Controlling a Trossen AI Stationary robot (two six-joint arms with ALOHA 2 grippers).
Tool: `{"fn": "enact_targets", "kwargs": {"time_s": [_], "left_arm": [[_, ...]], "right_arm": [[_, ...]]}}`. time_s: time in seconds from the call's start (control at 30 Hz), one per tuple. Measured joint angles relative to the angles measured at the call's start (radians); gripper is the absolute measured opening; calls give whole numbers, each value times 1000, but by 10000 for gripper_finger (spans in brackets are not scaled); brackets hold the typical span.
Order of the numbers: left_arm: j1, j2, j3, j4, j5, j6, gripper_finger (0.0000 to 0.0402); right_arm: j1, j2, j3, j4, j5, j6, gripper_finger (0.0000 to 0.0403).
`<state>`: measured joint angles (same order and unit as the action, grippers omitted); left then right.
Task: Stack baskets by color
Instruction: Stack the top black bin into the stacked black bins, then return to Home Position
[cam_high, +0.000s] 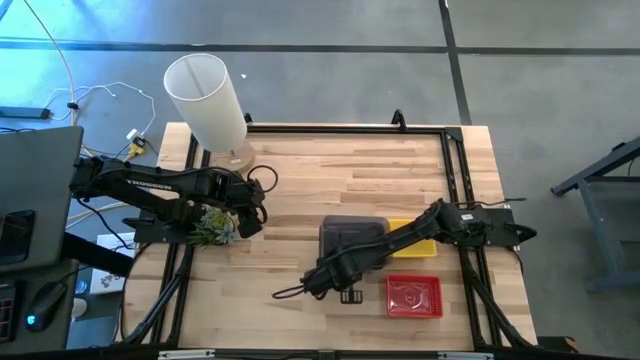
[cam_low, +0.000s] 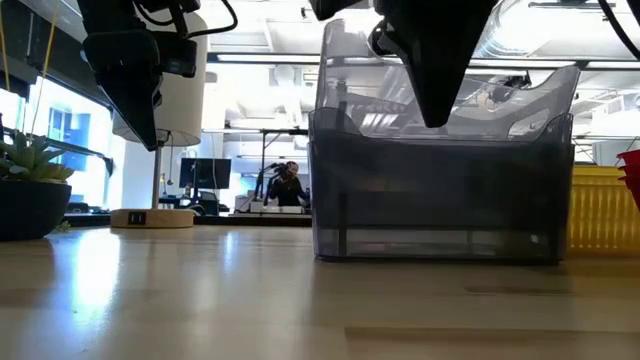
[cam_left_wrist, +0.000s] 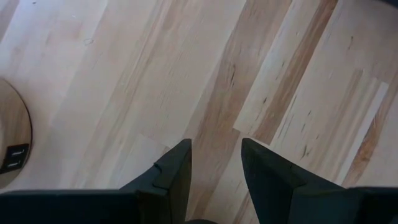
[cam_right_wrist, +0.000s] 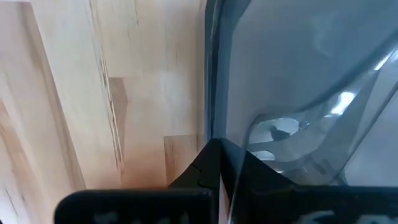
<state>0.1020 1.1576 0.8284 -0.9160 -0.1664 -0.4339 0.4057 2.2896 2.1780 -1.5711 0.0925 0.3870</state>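
Note:
The upper grey basket (cam_right_wrist: 305, 124) is inside the rim of the lower grey basket (cam_right_wrist: 212, 68), so my right gripper needs to let go of the upper basket next.
A smoky grey basket (cam_low: 440, 80) sits tilted inside another grey basket (cam_low: 440, 190) at the table's middle, near side. My right gripper (cam_high: 335, 278) is shut on the upper one's wall from above. A yellow basket (cam_high: 418, 240) stands just right of the grey ones, and a red basket (cam_high: 414, 296) rests near the front edge. My left gripper (cam_high: 250, 215) hangs open over bare wood at the left, touching nothing. My right gripper pinches the upper grey basket's thin wall at its rim (cam_right_wrist: 213, 134), on the basket's near side, one finger inside and one outside. The fingers (cam_right_wrist: 202, 165) point down from above. The basket is tilted, its lower part still inside the other grey basket.
A tall white lamp shade (cam_high: 205, 95) on a round wooden base (cam_low: 152, 217) stands at the far left. A small potted plant (cam_high: 210, 226) sits beside my left arm. Black frame rails (cam_high: 455, 170) run along the table's edges. Bare wood lies between the two arms.

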Motion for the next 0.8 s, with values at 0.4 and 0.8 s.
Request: {"fn": "enact_targets", "kwargs": {"time_s": [0.4, 0.8], "left_arm": [[0, 0, 0, -2, -1, 0, 126], [0, 0, 0, -1, -1, 26, 126]], "right_arm": [[-1, 6, 0, 1, -11, -53, 24], [-21, 6, 62, 0, -50, 75, 155]]}}
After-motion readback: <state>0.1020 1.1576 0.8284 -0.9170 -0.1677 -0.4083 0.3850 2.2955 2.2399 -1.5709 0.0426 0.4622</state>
